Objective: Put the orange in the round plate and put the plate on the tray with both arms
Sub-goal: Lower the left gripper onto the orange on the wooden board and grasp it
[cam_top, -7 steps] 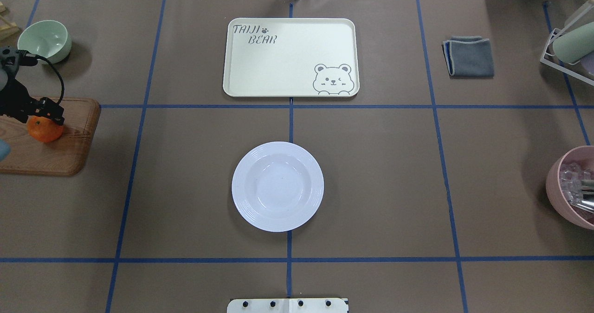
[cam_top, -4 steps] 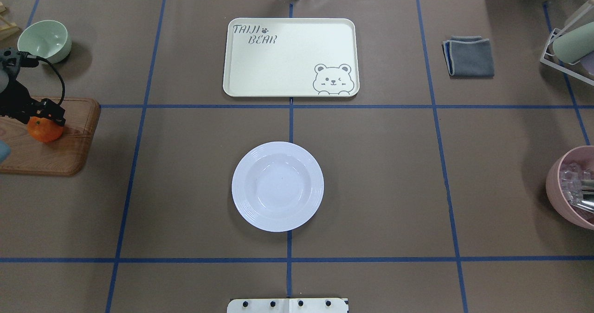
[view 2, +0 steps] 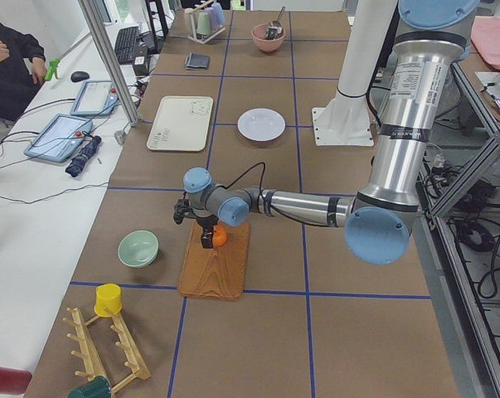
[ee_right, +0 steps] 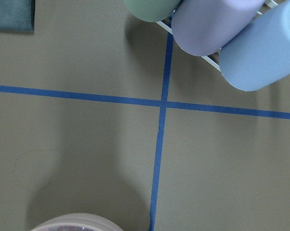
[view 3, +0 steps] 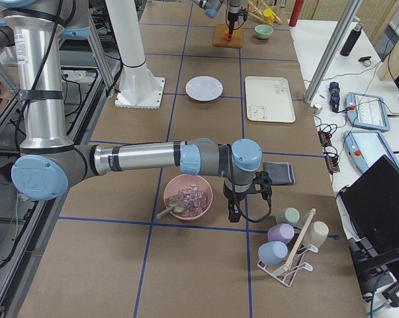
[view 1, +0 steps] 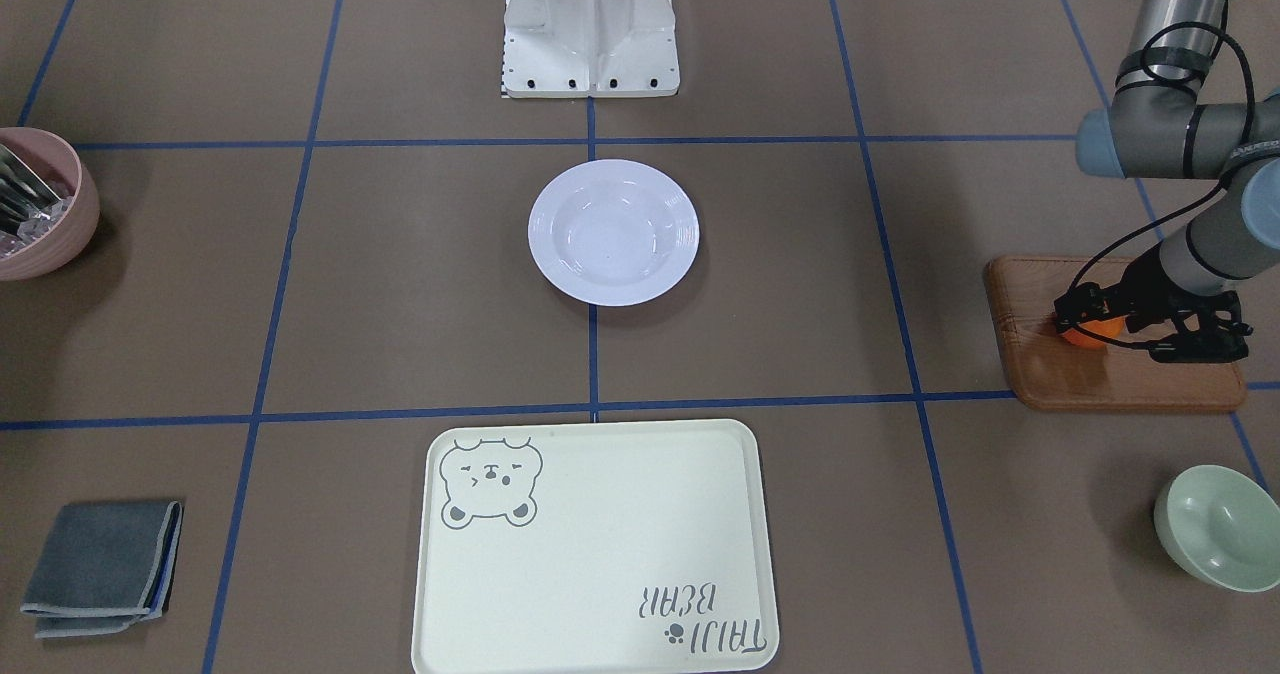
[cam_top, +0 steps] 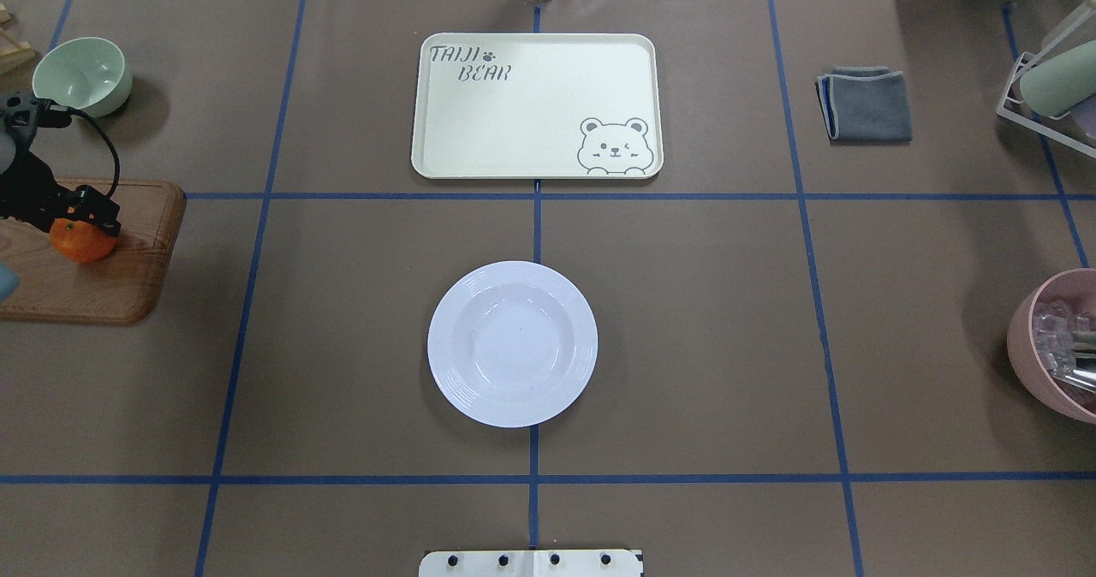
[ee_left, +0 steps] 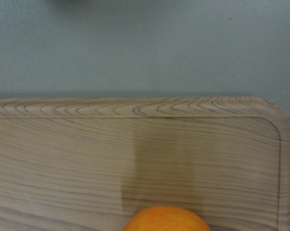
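Observation:
I should grab the orange around its round body (view 1: 1094,332) with my left gripper next, so I can put the orange in the round plate (view 1: 613,232).
The orange (cam_top: 83,243) lies on a brown wooden board (cam_top: 128,286) at the table's left edge. My left gripper (cam_top: 84,217) is down over it, open, with a black finger on either side of the fruit. In the left wrist view only the top of the orange (ee_left: 166,219) shows, at the bottom edge. The white round plate (cam_top: 441,337) stands empty mid-table. Beyond it lies the empty cream tray (cam_top: 531,106). My right gripper (view 3: 234,213) hangs beside the pink bowl far right; I cannot tell whether it is open or closed.
A pale green bowl (cam_top: 83,74) stands beyond the board. A folded grey cloth (cam_top: 865,104) lies far right. A pink bowl (cam_top: 1040,363) of clear pieces and a mug rack (cam_top: 1053,80) sit at the right edge. Bare brown paper separates board, plate and tray.
The left gripper has shifted very slightly over the orange. The orange, plate and tray have not moved.

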Available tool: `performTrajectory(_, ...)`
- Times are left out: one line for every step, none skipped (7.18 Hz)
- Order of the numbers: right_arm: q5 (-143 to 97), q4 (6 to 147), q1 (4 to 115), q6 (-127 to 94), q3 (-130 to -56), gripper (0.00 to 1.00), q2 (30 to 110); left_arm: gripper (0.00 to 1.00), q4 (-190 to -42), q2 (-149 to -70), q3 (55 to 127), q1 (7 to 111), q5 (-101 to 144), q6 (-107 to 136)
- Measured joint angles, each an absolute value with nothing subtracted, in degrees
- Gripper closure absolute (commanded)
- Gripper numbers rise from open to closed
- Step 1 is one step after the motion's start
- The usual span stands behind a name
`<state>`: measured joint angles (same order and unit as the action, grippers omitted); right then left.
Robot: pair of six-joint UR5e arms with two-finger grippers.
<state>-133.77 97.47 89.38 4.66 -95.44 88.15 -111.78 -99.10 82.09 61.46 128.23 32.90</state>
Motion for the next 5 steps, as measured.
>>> performTrajectory(-133.8, 97.5, 89.4, 4.7, -95.4, 0.00, 88.2, 0.29, -111.7, -98.9, 82.3, 61.3, 128.7, 32.9)
performTrajectory(-133.8, 97.4, 89.4, 4.7, -95.4, 0.00, 88.2, 0.59, -111.6, -98.6, 82.5, 61.3, 129.4, 32.9)
performTrajectory(-133.8, 97.4, 89.4, 4.7, -95.5, 0.00, 88.1, 0.82, -111.6, -98.2, 82.9, 61.3, 129.8, 32.8)
performTrajectory(-133.8, 97.5, 89.4, 4.6, -95.4, 0.00, 88.1, 0.97, -111.5, -97.6, 83.7, 61.3, 129.9, 32.8)
performTrajectory(-133.8, 97.5, 89.4, 4.6, -95.5, 0.00, 88.1, 1.00, -111.3, -96.6, 85.4, 61.4, 130.1, 32.7)
